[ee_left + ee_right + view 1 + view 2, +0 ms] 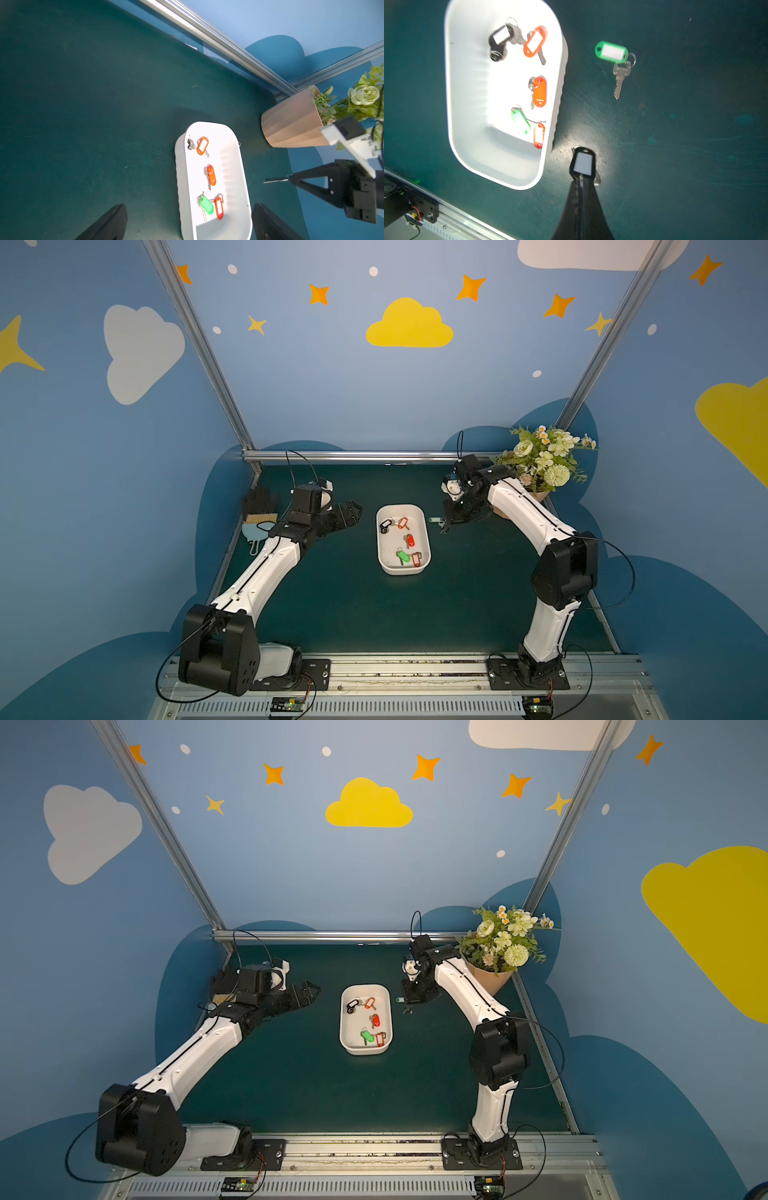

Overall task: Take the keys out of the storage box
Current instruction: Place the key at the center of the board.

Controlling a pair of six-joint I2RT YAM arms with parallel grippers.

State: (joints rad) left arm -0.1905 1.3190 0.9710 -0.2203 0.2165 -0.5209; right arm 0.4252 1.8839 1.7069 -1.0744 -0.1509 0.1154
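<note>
The key's tag (583, 162) is in the robot's fingers and hangs well above the green mat. The right gripper should keep hold of the black-tagged key and lower it about 13 cm to that mat first, then let go.
The white storage box (390, 543) sits mid-table on the green mat. Several keys lie in it: a black-tagged one (500, 37), an orange-tagged one (534, 41), another orange one (539, 91), a green one (520, 119) and a red one (538, 135). One green-tagged key (611, 52) lies on the mat to the right of the box. My right gripper (581, 179) hangs just right of the box, shut on a black-tagged key (583, 163) over the mat. My left gripper (189, 205) is left of the box and above the mat, open with nothing in it; the near end of the box shows between its fingers.
A peach pot of artificial flowers (540, 464) stands at the back right corner, behind my right arm. A brush and a pale blue item (257, 526) lie at the mat's left edge behind my left arm. An aluminium rail (365, 455) bounds the back.
</note>
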